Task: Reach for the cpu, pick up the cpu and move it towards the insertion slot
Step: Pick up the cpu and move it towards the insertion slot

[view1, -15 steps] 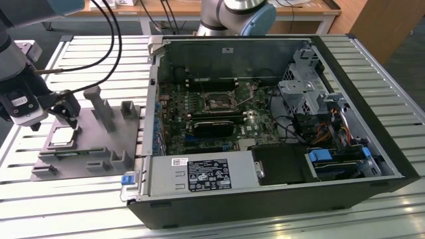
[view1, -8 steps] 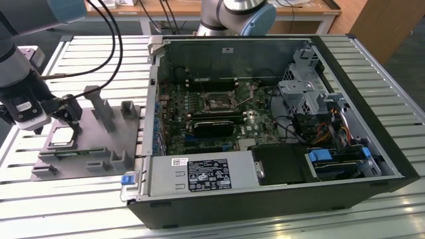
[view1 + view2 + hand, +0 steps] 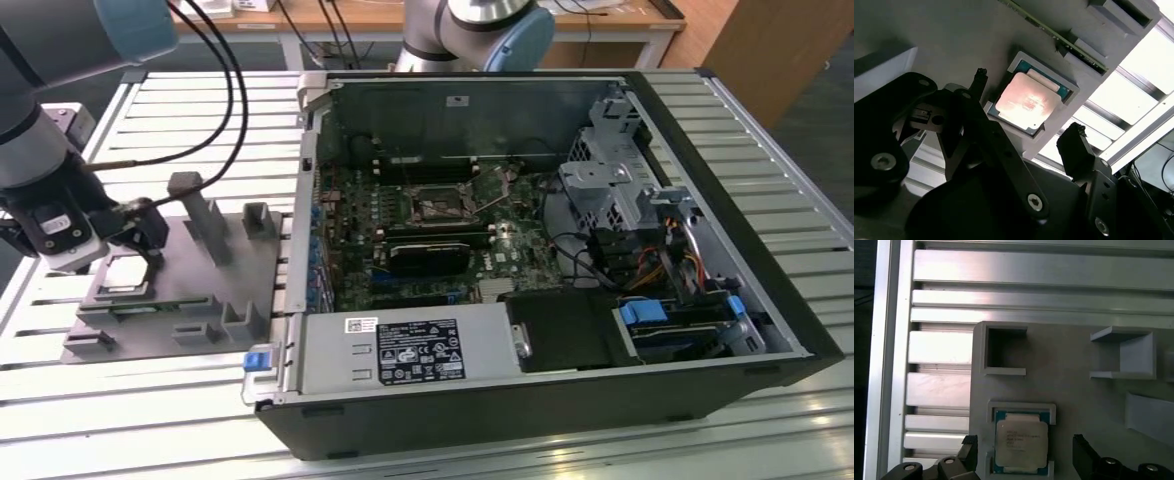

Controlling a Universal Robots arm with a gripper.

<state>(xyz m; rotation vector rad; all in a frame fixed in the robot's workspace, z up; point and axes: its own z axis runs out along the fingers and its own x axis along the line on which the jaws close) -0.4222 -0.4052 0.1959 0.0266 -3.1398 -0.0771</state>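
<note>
I need to grip the cpu next with my gripper by its opposite edges left open by the tray's hollow, so that I can move the cpu to the insertion slot (image 3: 437, 207).
The cpu (image 3: 122, 277) lies flat in a square recess of the grey plastic tray (image 3: 200, 300), at the exterior view's left. Its silvery face shows in both wrist views (image 3: 1026, 102) (image 3: 1020, 442). My gripper (image 3: 114, 255) hangs just above it, open, with one black fingertip (image 3: 979, 80) on one side of the chip and the other fingertip (image 3: 1074, 145) on the opposite side. The fingers stand apart from the chip's edges in the first wrist view, where the gripper (image 3: 1025, 455) straddles it. The insertion slot (image 3: 437, 207) sits on the motherboard inside the open computer case.
Upright grey posts (image 3: 200, 215) rise from the tray right beside the gripper. The case wall (image 3: 304, 200) stands between tray and motherboard. A black card (image 3: 427, 255), drive cage (image 3: 607, 185) and cables (image 3: 627, 265) surround the slot. The arm's base (image 3: 481, 30) stands behind the case.
</note>
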